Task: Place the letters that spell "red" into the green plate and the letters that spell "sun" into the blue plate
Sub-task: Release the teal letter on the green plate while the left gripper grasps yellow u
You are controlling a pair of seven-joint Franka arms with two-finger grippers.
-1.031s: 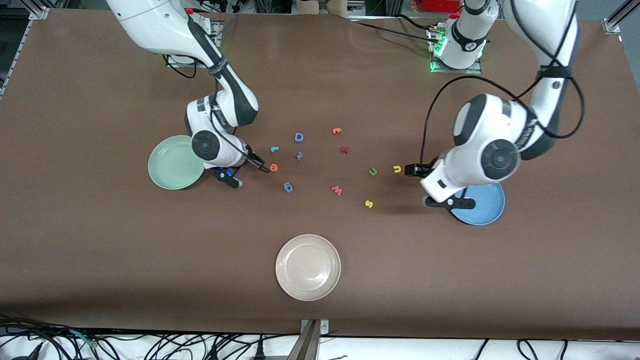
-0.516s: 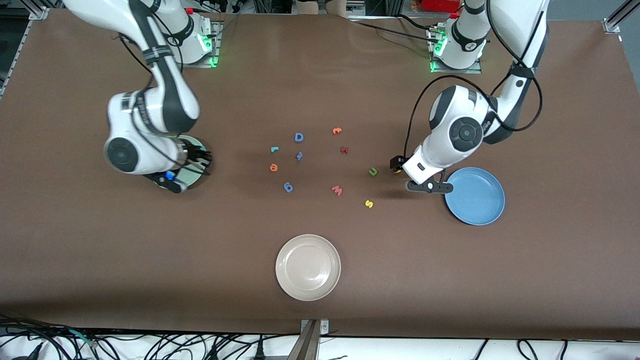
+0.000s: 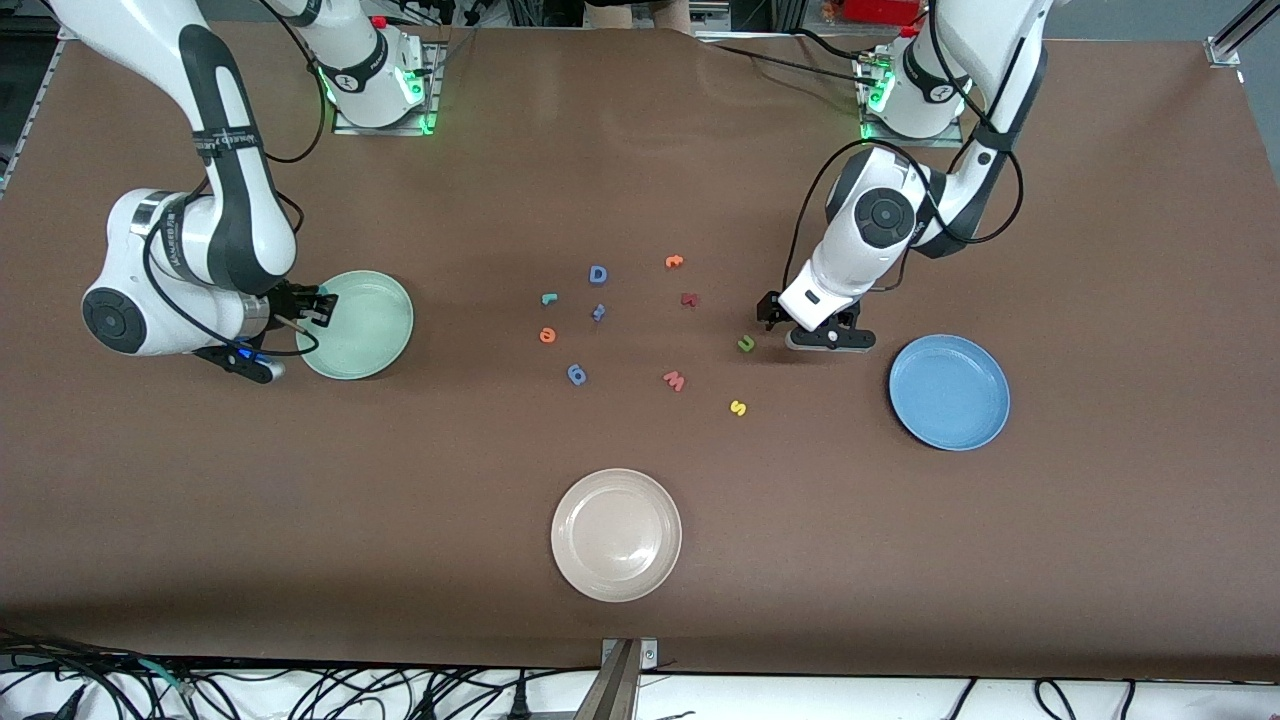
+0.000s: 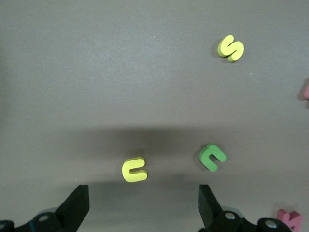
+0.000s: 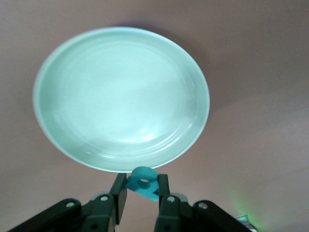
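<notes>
The left gripper isn't ready to close yet and needs to lower about 4 cm toward the yellow u (image 4: 134, 169) first: its fingers stop short of the u and would miss it if they closed now.
My right gripper (image 3: 320, 305) is over the rim of the green plate (image 3: 365, 335), shut on a teal d (image 5: 143, 182) that shows between its fingers (image 5: 118, 195); the plate (image 5: 120, 96) is bare. The teal r (image 3: 548, 298) and orange e (image 3: 547, 335) lie mid-table. My left gripper (image 3: 770, 312) hangs open low above the table. In its wrist view the yellow u (image 4: 134, 170) lies just ahead of the jaws (image 4: 142, 208), the green n (image 4: 212, 157) beside it and the yellow s (image 4: 231, 48) farther off. The blue plate (image 3: 949, 392) is bare.
An off-white plate (image 3: 616, 535) sits nearest the front camera. Among the loose letters are a blue D (image 3: 598, 274), two smaller blue ones (image 3: 576, 374), a pink w (image 3: 674, 380), a dark red letter (image 3: 688, 298) and an orange one (image 3: 674, 262).
My right arm swung away from the orange e to the green plate, still gripping the teal d. My left arm moved off the blue plate toward the u and n.
</notes>
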